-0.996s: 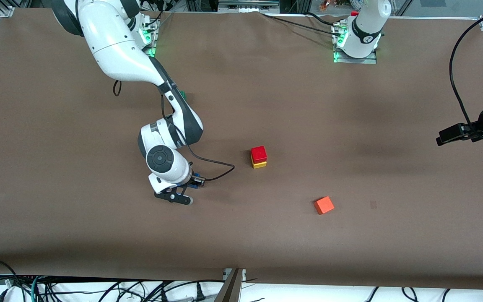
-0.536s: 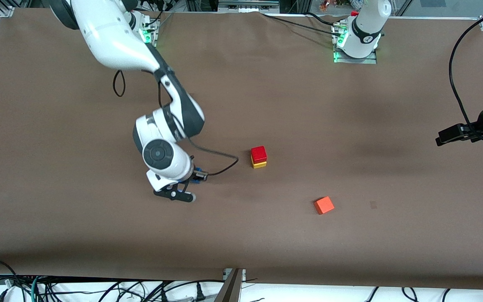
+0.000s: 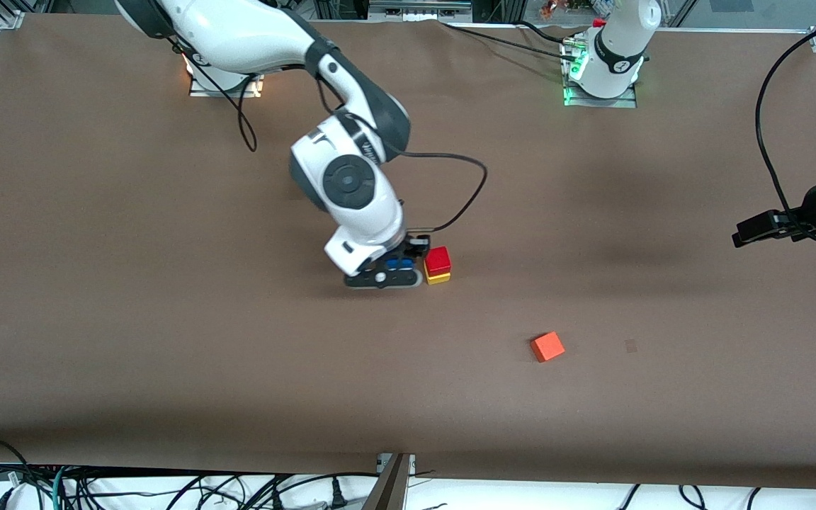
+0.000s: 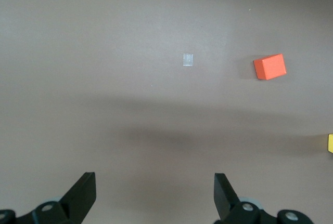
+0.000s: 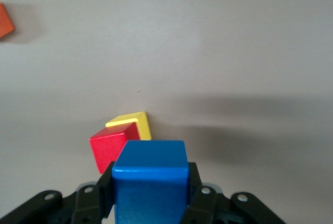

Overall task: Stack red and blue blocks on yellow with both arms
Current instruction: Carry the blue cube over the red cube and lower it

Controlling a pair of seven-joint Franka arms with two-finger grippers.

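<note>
The blue block hangs beside the red block's top in the front view and would miss if I opened now, so my right gripper needs to move it about 5 cm across, over the red block, and about 4 cm down before letting go.
The red block (image 3: 438,260) sits on the yellow block (image 3: 439,278) near the middle of the table; both show in the right wrist view, the red block (image 5: 112,149) and the yellow block (image 5: 134,124). My right gripper (image 3: 399,265) is shut on the blue block (image 5: 151,185) and holds it in the air just beside the stack, on the side toward the right arm's end. The blue block barely shows in the front view (image 3: 399,264). My left gripper (image 4: 153,195) is open and empty, held above the table at the left arm's end.
An orange cube (image 3: 547,346) lies nearer to the front camera than the stack, toward the left arm's end; it also shows in the left wrist view (image 4: 270,67). A small pale mark (image 3: 630,346) is on the brown table (image 3: 167,368). A black cable (image 3: 450,177) trails from the right wrist.
My right gripper has lifted the blue block off the table and carried it toward the red-on-yellow stack, now right beside it. The left arm has barely moved.
</note>
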